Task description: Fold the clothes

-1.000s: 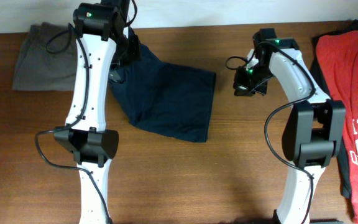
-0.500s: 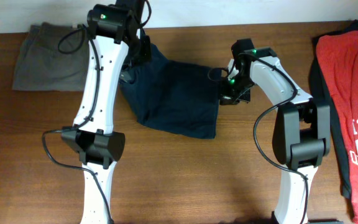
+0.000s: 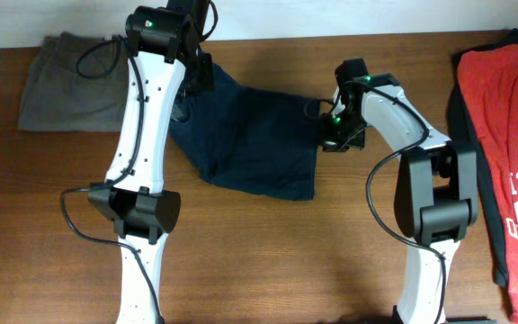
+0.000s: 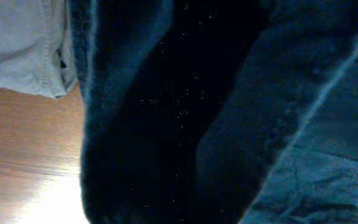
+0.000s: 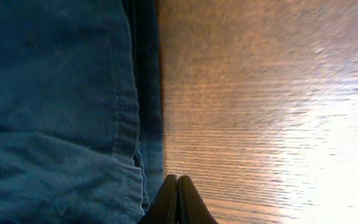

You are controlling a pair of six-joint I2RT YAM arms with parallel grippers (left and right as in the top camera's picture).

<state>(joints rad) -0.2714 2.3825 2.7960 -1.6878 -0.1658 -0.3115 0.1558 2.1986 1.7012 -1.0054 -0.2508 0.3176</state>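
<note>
The spread cloth lies beyond, so the corner of the navy shorts would drop short beside the grey-khaki shorts if I opened my left gripper now. My left gripper needs to stay closed on that corner.
The dark navy shorts (image 3: pixel 250 139) hang from my raised left gripper, their lower part on the wooden table between the two arms. My left gripper (image 3: pixel 196 83) is at their far left corner. In the left wrist view dark navy fabric (image 4: pixel 185 112) fills the frame and hides the fingers; the cloth has moved along with this gripper. My right gripper (image 3: pixel 325 137) is at the shorts' right edge. In the right wrist view its fingertips (image 5: pixel 177 186) are pressed together beside the stitched hem (image 5: pixel 129 112), with no fabric showing between them.
Folded grey-khaki shorts (image 3: pixel 66 81) lie at the far left and also show in the left wrist view (image 4: pixel 17 43). A red T-shirt with white lettering (image 3: pixel 511 117) lies along the right edge. Bare wood (image 3: pixel 286 252) lies in front of the shorts.
My left gripper moved right and the navy shorts slid right with it. My right gripper moved left to the shorts' right edge. My right gripper has come down in the last half second.
</note>
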